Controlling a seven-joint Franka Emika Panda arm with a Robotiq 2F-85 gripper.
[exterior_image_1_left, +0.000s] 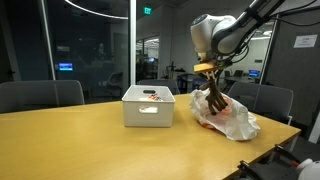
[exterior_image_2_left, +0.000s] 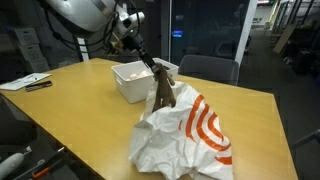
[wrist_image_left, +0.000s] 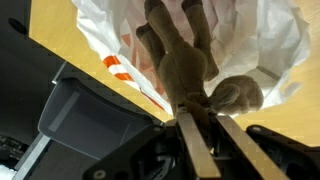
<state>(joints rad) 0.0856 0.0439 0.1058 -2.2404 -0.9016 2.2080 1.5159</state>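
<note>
The toy's gripped end is above the bag's opening and its legs hang over the inside, so the toy would drop into the bag if the gripper opened now. The gripper will lower it further before letting go.
My gripper (exterior_image_1_left: 209, 76) is shut on a brown plush toy (exterior_image_1_left: 215, 97) and holds it hanging just above a crumpled white plastic bag (exterior_image_1_left: 232, 117) with orange rings. In an exterior view the toy (exterior_image_2_left: 161, 90) dangles from the gripper (exterior_image_2_left: 150, 66) over the bag (exterior_image_2_left: 185, 135). In the wrist view the toy (wrist_image_left: 180, 60) stretches away from the fingers (wrist_image_left: 200, 125), with the bag (wrist_image_left: 270, 40) beneath it on the wooden table.
A white open bin (exterior_image_1_left: 147, 106) with small items inside stands on the table (exterior_image_1_left: 90, 140) beside the bag; it also shows in an exterior view (exterior_image_2_left: 132, 80). Office chairs (exterior_image_1_left: 40, 95) ring the table. Papers and a pen (exterior_image_2_left: 30, 84) lie at a far corner.
</note>
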